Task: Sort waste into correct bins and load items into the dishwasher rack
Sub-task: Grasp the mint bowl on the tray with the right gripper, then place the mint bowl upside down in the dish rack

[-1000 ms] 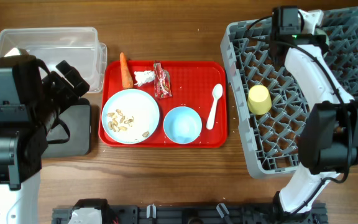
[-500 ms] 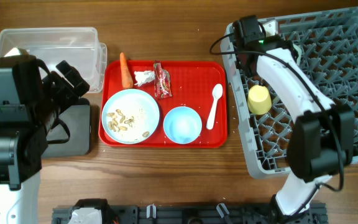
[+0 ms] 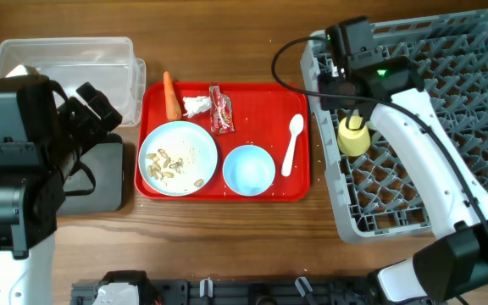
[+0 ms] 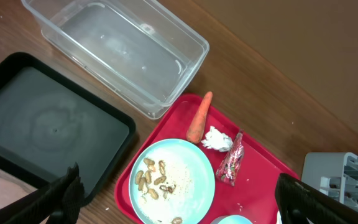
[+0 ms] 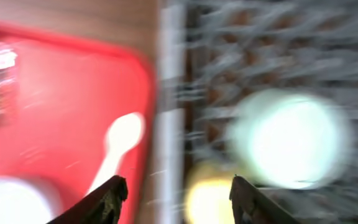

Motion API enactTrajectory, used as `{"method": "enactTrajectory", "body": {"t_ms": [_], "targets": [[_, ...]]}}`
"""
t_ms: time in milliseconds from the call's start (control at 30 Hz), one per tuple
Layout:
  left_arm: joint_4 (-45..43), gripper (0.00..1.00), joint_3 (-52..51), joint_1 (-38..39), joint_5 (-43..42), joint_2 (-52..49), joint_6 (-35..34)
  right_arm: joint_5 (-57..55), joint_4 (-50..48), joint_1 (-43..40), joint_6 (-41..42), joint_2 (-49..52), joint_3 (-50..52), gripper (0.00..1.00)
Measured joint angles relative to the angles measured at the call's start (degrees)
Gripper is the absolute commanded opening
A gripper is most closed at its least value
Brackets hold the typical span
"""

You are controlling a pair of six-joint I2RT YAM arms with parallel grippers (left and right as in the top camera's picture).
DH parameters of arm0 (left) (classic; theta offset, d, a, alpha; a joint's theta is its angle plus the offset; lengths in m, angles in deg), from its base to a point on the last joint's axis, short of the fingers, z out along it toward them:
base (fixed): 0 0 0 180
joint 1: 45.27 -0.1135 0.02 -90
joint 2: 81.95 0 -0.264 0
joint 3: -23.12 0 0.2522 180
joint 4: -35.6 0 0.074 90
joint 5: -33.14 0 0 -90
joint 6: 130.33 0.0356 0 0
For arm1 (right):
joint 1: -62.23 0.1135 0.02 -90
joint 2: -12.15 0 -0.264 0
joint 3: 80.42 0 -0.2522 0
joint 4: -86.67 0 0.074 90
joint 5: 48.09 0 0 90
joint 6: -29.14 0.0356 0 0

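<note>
Next, my right gripper grabs the blue-green bowl by its rim (image 3: 269, 168) (image 5: 39, 194) to load the bowl tipped into the dishwasher rack with its base free.
On the red tray (image 3: 269, 102) lie an orange carrot (image 3: 171, 95), a white tissue (image 3: 196, 106), a red wrapper (image 3: 221, 110), a pale blue plate (image 3: 178, 158) with beige scraps, a blue-green bowl (image 3: 248, 169) and a white spoon (image 3: 292, 144). A yellow cup (image 3: 353, 135) sits in the grey dishwasher rack (image 3: 447, 51). My right gripper (image 3: 342, 85) hangs open over the rack's left edge, above the cup (image 5: 207, 193); the right wrist view is blurred, with a pale round shape (image 5: 291, 137) in the rack. My left gripper (image 4: 179, 198) stands open and empty to the left of the plate (image 4: 173, 183), near the clear tub (image 4: 123, 56) and black tray (image 4: 42, 130).
The clear tub (image 3: 66, 63) stands at the back left. The black tray (image 3: 108, 174) in front of it is largely covered by my left arm. Bare wood runs between the red tray and the rack, and along the table's front edge.
My right arm has swung from the rack's back towards its left edge, over the yellow cup, and its jaws have gone from shut to open. The left arm has not moved.
</note>
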Motion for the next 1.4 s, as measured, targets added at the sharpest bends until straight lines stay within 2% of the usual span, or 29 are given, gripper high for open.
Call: {"method": "enactTrajectory", "body": {"t_ms": [167, 433, 500, 567, 600, 800, 1000, 1133, 1267, 1400], "targets": [[0.00, 1.00, 0.00, 0.00, 0.00, 0.00, 0.00, 15.26, 0.15, 3.19, 0.15, 0.26, 2.03, 0.55], [0.00, 1.00, 0.00, 0.00, 0.00, 0.00, 0.00, 21.42, -1.90, 12.70, 1.66, 7.78, 14.12, 0.61], [0.00, 1.00, 0.00, 0.00, 0.00, 0.00, 0.00, 21.33, -4.02, 13.73, 3.39, 9.20, 15.93, 0.49], [0.00, 1.00, 0.00, 0.00, 0.00, 0.00, 0.00, 21.14, -6.45, 14.12, 5.01, 10.19, 16.96, 0.18], [0.00, 1.00, 0.00, 0.00, 0.00, -0.02, 0.00, 20.96, -7.61, 14.12, 5.40, 10.60, 17.25, 0.07], [0.00, 1.00, 0.00, 0.00, 0.00, -0.04, 0.00, 18.58, -9.64, 13.64, 7.61, 10.93, 16.81, 0.04], [0.00, 1.00, 0.00, 0.00, 0.00, -0.04, 0.00, 9.84, -8.00, 9.68, 10.19, 8.52, 12.00, 0.04], [-0.02, 1.00, 0.00, 0.00, 0.00, -0.04, 0.00, 0.20, -8.72, 5.07, 11.34, 1.16, 10.80, 0.04], [0.00, 1.00, 0.00, 0.00, 0.00, -0.04, 0.00, -15.78, -9.70, 0.11, 11.85, -6.32, 10.10, 0.04], [0.00, 1.00, 0.00, 0.00, 0.00, -0.04, 0.00, -38.36, -13.42, -6.45, 11.91, -9.88, 9.86, 0.04]]}}
